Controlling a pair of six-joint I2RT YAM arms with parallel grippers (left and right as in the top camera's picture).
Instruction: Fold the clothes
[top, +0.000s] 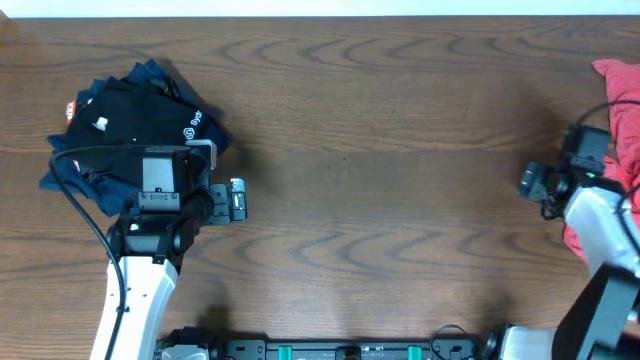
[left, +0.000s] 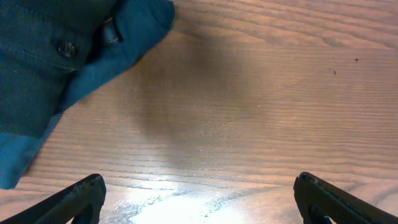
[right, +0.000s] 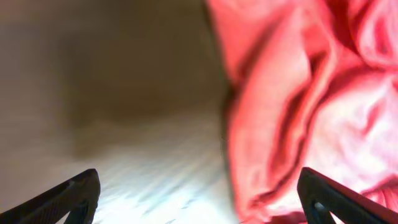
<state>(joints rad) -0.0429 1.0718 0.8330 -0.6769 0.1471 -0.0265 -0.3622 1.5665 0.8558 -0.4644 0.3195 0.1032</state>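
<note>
Next, my right gripper grabs the coral-red T-shirt by the T-shirt's edge facing bare wood, to draw it out across the table for folding.
The coral-red T-shirt lies crumpled at the table's far right edge, partly cut off by the frame. It fills the right half of the right wrist view, blurred, with no lettering or tag showing. My right gripper is open at the shirt's left edge. In the right wrist view the right gripper has one finger over bare wood and the other over the cloth, holding nothing. My left gripper is open and empty beside the dark pile. In the left wrist view the left gripper is over bare wood.
A pile of navy-blue garments and a black shirt with a small white logo lies at the back left. A navy corner with a button shows in the left wrist view. The wooden table spans the view.
</note>
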